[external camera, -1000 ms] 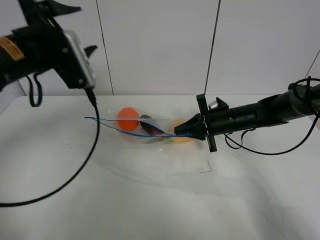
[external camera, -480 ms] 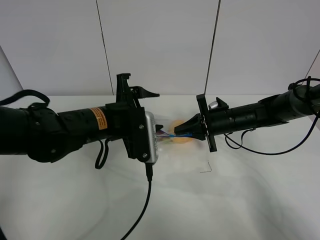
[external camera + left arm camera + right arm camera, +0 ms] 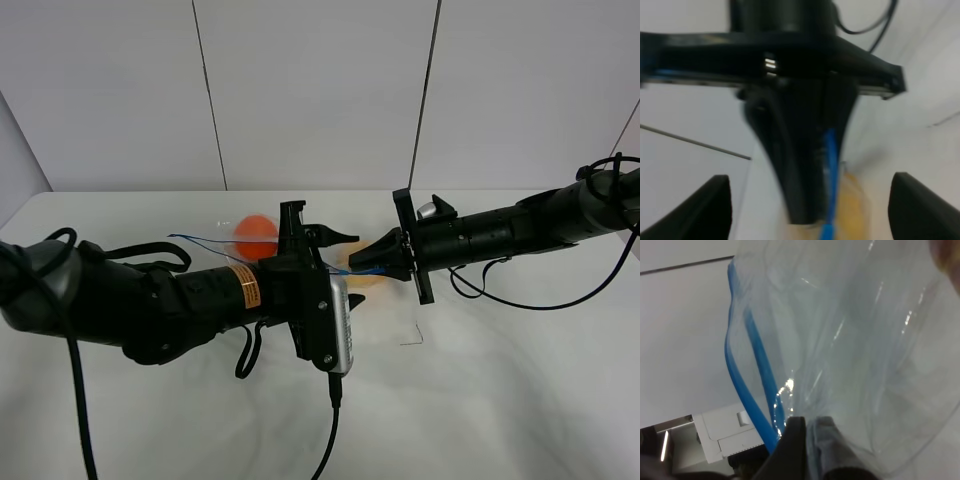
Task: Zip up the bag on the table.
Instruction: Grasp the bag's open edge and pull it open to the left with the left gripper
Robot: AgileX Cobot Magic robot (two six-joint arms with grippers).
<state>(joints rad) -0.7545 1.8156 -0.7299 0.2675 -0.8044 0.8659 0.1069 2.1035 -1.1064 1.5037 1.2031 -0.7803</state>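
Observation:
My left gripper grabs the clear bag point(image 3: 222, 232) by its blue slider next, to zip the bag shut along the zip.
The clear bag point(image 3: 222, 232) lies on the white table point(image 3: 500, 400), mostly hidden behind my left arm. An orange ball point(image 3: 256, 230) and a yellow piece point(image 3: 366, 282) show through it, and its blue zip strip point(image 3: 200, 241) runs along the near edge. My right gripper point(image 3: 358, 265) is shut on the right end of the zip strip point(image 3: 751, 365). My left gripper point(image 3: 335, 250) is open just left of it. In the left wrist view its fingers point(image 3: 705, 210) frame the right gripper and the blue strip point(image 3: 830, 165).
A small thin black mark point(image 3: 412, 338) lies on the table in front of the right gripper. The left arm's black cable point(image 3: 328, 445) hangs down over the front of the table. White wall panels stand behind.
My left arm has swung down from the upper left and across the bag, bringing its open gripper close to the right gripper. The right gripper has held still on the zip strip.

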